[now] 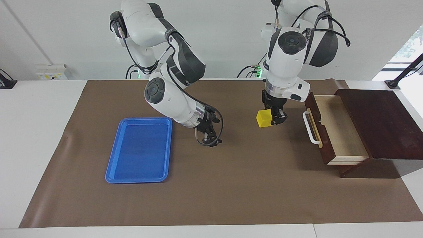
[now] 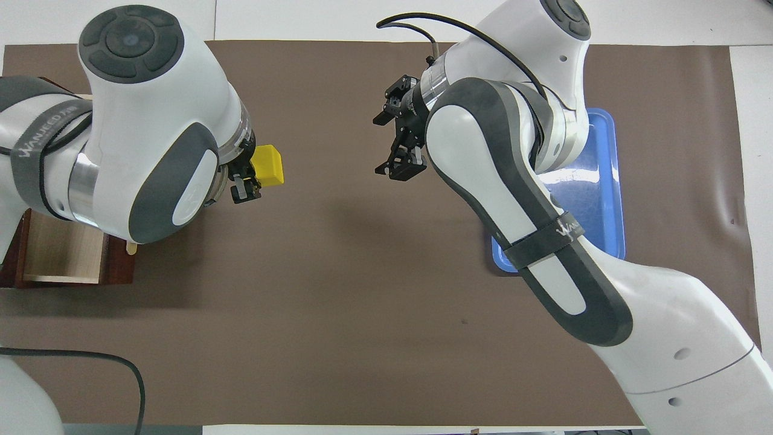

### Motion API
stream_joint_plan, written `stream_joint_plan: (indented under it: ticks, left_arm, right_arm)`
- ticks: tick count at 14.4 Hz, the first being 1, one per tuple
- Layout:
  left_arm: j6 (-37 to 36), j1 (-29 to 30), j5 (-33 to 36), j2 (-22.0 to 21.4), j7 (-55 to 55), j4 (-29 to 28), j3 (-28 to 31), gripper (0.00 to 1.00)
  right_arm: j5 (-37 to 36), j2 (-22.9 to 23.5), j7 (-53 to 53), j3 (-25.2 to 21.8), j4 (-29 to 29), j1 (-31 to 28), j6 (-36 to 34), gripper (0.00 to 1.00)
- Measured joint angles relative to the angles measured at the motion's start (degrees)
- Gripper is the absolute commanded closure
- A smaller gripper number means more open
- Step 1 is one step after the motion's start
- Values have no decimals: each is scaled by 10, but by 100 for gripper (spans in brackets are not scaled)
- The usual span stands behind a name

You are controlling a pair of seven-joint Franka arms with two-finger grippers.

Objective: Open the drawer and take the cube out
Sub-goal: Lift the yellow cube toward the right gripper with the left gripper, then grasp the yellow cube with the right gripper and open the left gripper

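I will grab the small yellow cube by its exposed sides with my right gripper next, to carry the cube over to the blue tray [image 2: 590, 196].
The dark wooden drawer [image 1: 343, 132] stands pulled open at the left arm's end of the table, its pale interior bare and its white handle [image 1: 310, 128] facing the middle of the mat. In the overhead view only a corner of the drawer [image 2: 60, 257] shows under the left arm. My left gripper [image 1: 272, 118] [image 2: 249, 176] is shut on the yellow cube [image 1: 264, 118] [image 2: 268, 165] and holds it high over the mat, in front of the drawer. My right gripper [image 1: 207, 137] [image 2: 395, 142] is open and empty over the mat, between the cube and the blue tray.
A flat blue tray [image 1: 140, 150] [image 2: 607, 181] lies on the brown mat toward the right arm's end, with nothing in it. The dark wooden box [image 1: 380, 122] extends from the drawer to the table's edge.
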Motion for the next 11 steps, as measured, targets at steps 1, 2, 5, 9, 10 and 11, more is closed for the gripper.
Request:
stream_joint_plan:
  ticks: [1,2,5,9,10,11]
  left_arm:
    - [5,-4,-3,0,-8,-2,0,100]
    - [8,-9,-5,0,-14,-4,0,100]
    - [25,-28,-5,0,-39,-16,0,100]
    - [47,-40,-5,0,-70,-21,0,100]
    - [53,-42,-5,0,-75,-22,0,100]
    - [56,-46,-5,0,-77,-22,0,100]
  right_arm:
    - [0,0,-15,1,-2,1,3,9]
    - [1,0,-24,2,-4,1,6,9]
    - [7,0,-32,4,-5,1,15,9]
    - [11,0,-34,4,-9,21,42,9]
    - [11,0,-36,4,-10,28,48,9]
    - [11,0,-41,4,-11,33,52,9]
